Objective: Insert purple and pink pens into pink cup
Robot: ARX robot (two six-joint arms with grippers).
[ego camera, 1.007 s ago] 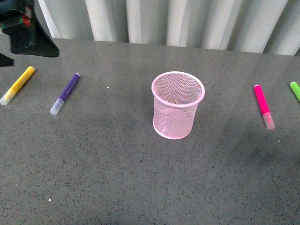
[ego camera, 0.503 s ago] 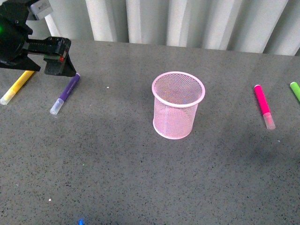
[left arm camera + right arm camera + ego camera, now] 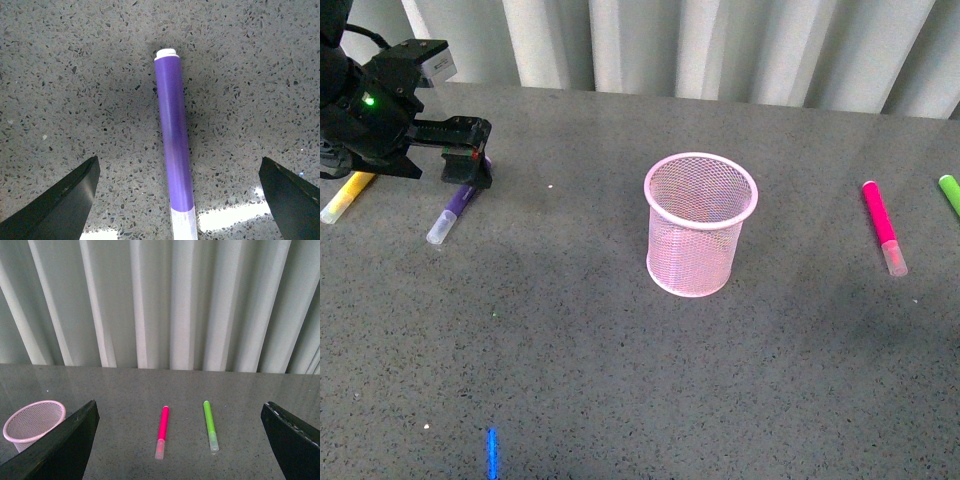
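Observation:
I need to grab the purple pen by its white-tipped end with my left gripper. Then the purple pen's clear cap [image 3: 184,225] stays free to go into the pink cup first.
The purple pen [image 3: 450,212] lies on the grey table at the far left, clear cap toward me. My left gripper [image 3: 466,165] is open and hovers over the pen's far end. In the left wrist view the pen [image 3: 173,145] lies between the spread fingers [image 3: 60,205], untouched; the gripper [image 3: 178,160] is centred over it. The pink cup [image 3: 701,225] stands upright and empty in the middle. The pink pen [image 3: 883,226] lies at the right. My right gripper [image 3: 179,406] is open, raised, and out of the front view; its camera shows the pink pen [image 3: 162,432] and cup [image 3: 34,424].
A yellow marker [image 3: 345,195] lies left of the purple pen, partly under my left arm. A green marker [image 3: 950,192] lies at the right edge, beside the pink pen, and also shows in the right wrist view [image 3: 210,426]. A pleated white curtain backs the table.
My left arm has moved in from the far left corner, rightward and down, and now sits over the purple pen. The pens and cup have not moved.

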